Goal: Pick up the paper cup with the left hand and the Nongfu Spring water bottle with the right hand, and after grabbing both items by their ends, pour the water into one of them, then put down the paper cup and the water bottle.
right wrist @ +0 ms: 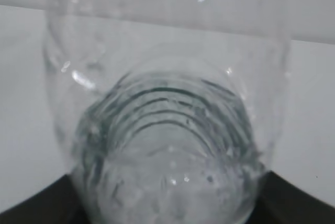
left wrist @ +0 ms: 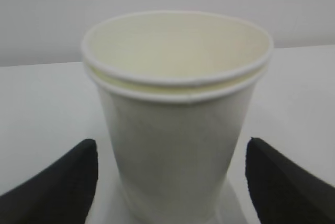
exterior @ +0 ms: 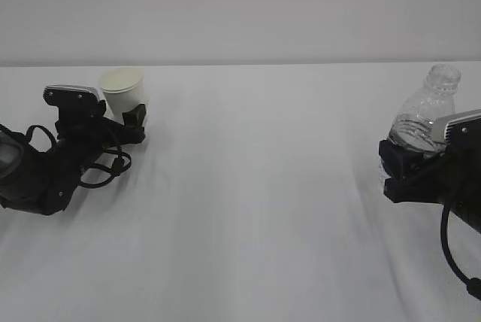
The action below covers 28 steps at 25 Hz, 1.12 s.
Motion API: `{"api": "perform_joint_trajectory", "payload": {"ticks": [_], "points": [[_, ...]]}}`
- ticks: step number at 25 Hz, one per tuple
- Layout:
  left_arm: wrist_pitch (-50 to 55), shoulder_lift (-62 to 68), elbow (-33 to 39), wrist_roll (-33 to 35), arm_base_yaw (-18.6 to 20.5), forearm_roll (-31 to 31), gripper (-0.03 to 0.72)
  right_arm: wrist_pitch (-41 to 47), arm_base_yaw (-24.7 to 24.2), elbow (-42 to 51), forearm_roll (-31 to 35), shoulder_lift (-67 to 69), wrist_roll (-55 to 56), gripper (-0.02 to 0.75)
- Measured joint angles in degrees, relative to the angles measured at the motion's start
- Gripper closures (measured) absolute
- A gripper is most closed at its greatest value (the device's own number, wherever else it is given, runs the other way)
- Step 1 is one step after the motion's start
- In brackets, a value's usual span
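My left gripper grips the cup around its narrower lower half (exterior: 128,105) next. The paper cup's rim (exterior: 121,79) flares wider than the gap between my fingers.
The white paper cup (exterior: 123,90) stands upright on the white table at the left. My left gripper (exterior: 122,111) is open around its lower half. In the left wrist view the cup (left wrist: 175,130) fills the middle, and both black fingertips (left wrist: 78,177) stand apart from its wall with a gap on each side. At the right, the clear ribbed water bottle (exterior: 425,115) has no cap and leans slightly. My right gripper (exterior: 406,158) is shut on its lower part. The bottle (right wrist: 167,130) fills the right wrist view, with black fingers (right wrist: 31,208) against its sides. Clear water shows low in the bottle.
A white cloth covers the table (exterior: 255,209), which runs back to a pale wall. Loose black cables (exterior: 105,168) hang from the left arm near the cup. Nothing else stands between the two arms.
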Motion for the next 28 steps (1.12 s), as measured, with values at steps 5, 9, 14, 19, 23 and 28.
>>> {"api": "perform_joint_trajectory", "payload": {"ticks": [5, 9, 14, 19, 23, 28], "points": [[0.00, 0.05, -1.41, 0.00, 0.22, 1.40, 0.042, 0.00, 0.00, 0.00, 0.00, 0.00, 0.00, 0.318], [0.00, 0.25, -2.54, 0.00, 0.22, 2.12, 0.042, 0.00, 0.00, 0.00, 0.00, 0.00, 0.00, 0.318], [0.00, 0.82, -4.29, 0.00, 0.30, 2.33, 0.042, 0.00, 0.00, 0.00, 0.00, 0.00, 0.00, 0.318], [0.00, 0.82, -6.09, 0.00, 0.44, 2.33, 0.042, 0.00, 0.00, 0.00, 0.00, 0.00, 0.00, 0.318], [0.00, 0.82, -6.54, 0.00, 0.44, 2.45, 0.042, 0.00, 0.00, 0.00, 0.00, 0.00, 0.00, 0.318], [0.00, 0.82, -6.54, 0.00, 0.44, 2.51, 0.042, 0.00, 0.00, 0.00, 0.00, 0.00, 0.00, 0.318]]}}
